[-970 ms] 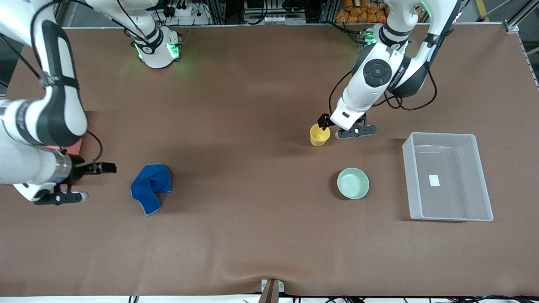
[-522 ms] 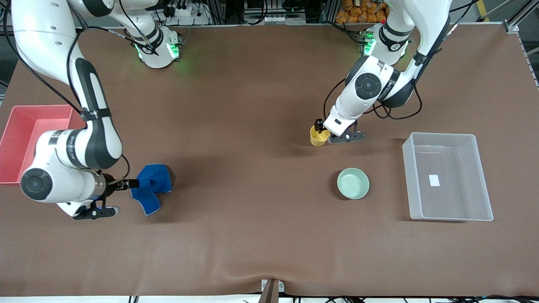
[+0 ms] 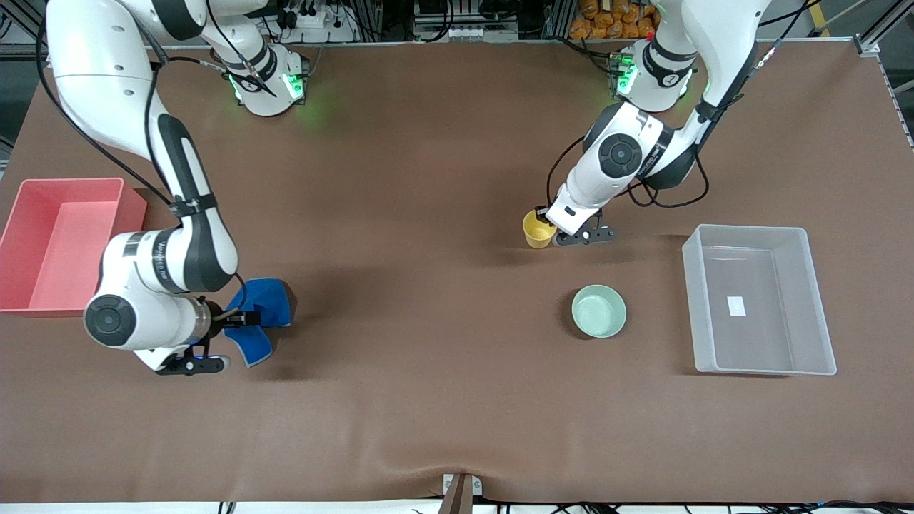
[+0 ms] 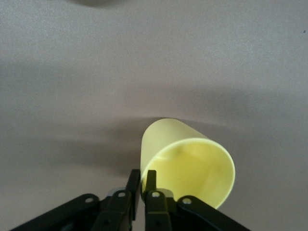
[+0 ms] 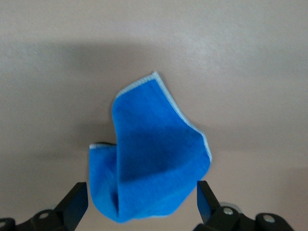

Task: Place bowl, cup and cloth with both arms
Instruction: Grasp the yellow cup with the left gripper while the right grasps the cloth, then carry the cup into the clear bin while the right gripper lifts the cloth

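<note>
The right gripper pinches the blue cloth by its folded lower part (image 5: 144, 202) next, to place the cloth in the pink bin.
The yellow cup (image 3: 535, 230) stands upright on the brown table, toward the left arm's end. My left gripper (image 3: 545, 217) is shut on the cup (image 4: 187, 163), one finger inside its rim and one outside (image 4: 143, 185). The mint-green bowl (image 3: 598, 310) sits nearer the front camera than the cup, untouched. The crumpled blue cloth (image 3: 275, 300) lies toward the right arm's end. My right gripper (image 3: 245, 316) is low over it and open. In the right wrist view its fingers (image 5: 142, 195) straddle the cloth (image 5: 149, 149) without touching it.
A clear plastic bin (image 3: 750, 228) stands beside the bowl at the left arm's end of the table. A pink bin (image 3: 64, 184) stands at the right arm's end, beside the right arm's elbow.
The left gripper has shut on the cup's rim. The right arm has swung from beside the pink bin to the cloth, its open fingers now around it.
</note>
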Controlling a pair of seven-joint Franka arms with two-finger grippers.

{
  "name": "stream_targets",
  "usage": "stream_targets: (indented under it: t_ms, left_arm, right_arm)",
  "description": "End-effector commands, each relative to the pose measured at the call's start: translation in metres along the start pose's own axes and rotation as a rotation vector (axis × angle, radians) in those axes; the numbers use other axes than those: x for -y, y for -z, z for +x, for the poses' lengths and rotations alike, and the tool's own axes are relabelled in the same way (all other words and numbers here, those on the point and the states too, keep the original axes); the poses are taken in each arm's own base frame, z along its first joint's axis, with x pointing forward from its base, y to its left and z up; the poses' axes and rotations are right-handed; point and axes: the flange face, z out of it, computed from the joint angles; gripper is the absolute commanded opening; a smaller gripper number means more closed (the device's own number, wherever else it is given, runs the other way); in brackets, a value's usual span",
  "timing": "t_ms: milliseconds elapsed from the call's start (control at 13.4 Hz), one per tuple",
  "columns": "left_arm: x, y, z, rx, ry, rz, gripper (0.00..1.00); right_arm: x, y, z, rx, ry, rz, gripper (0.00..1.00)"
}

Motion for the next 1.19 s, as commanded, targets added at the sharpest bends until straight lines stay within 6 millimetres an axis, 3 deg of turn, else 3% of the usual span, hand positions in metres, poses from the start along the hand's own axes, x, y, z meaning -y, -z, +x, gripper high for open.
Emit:
stream_targets:
  t_ms: [0, 149, 373, 597, 672, 821, 970, 1045, 1119]
  left_arm:
    - [0.003, 0.010, 0.007, -0.034, 0.000, 0.000, 0.00]
    - [0.011, 0.045, 0.015, -0.082, 0.015, 0.008, 0.00]
    - [0.038, 0.115, 0.041, -0.138, 0.027, 0.038, 0.00]
    - [0.102, 0.171, 0.082, -0.165, -0.022, 0.062, 0.00]
    - [0.132, 0.183, 0.096, -0.163, -0.063, 0.069, 0.00]
    - [0.196, 0.195, 0.120, -0.156, -0.128, 0.075, 0.00]
    - [0.252, 0.195, 0.136, -0.144, -0.174, 0.070, 0.00]
    - [0.279, 0.191, 0.143, -0.135, -0.190, 0.061, 0.00]
    - [0.305, 0.188, 0.148, -0.127, -0.225, 0.062, 0.00]
  right_arm:
    - [0.002, -0.013, 0.009, -0.018, -0.027, 0.009, 1.00]
    - [0.002, -0.020, 0.010, -0.010, -0.028, 0.008, 1.00]
    - [-0.001, -0.034, 0.010, 0.007, -0.034, 0.008, 1.00]
    - [0.000, -0.044, 0.007, 0.028, -0.064, 0.006, 1.00]
    - [0.001, -0.044, 0.007, 0.030, -0.067, 0.005, 0.94]
    - [0.001, -0.044, 0.007, 0.030, -0.067, 0.004, 0.53]
    - [0.002, -0.045, 0.007, 0.024, -0.059, 0.004, 0.14]
    - [0.001, -0.044, 0.008, 0.016, -0.062, 0.004, 0.00]
    - [0.001, -0.044, 0.009, 0.013, -0.065, 0.005, 0.00]
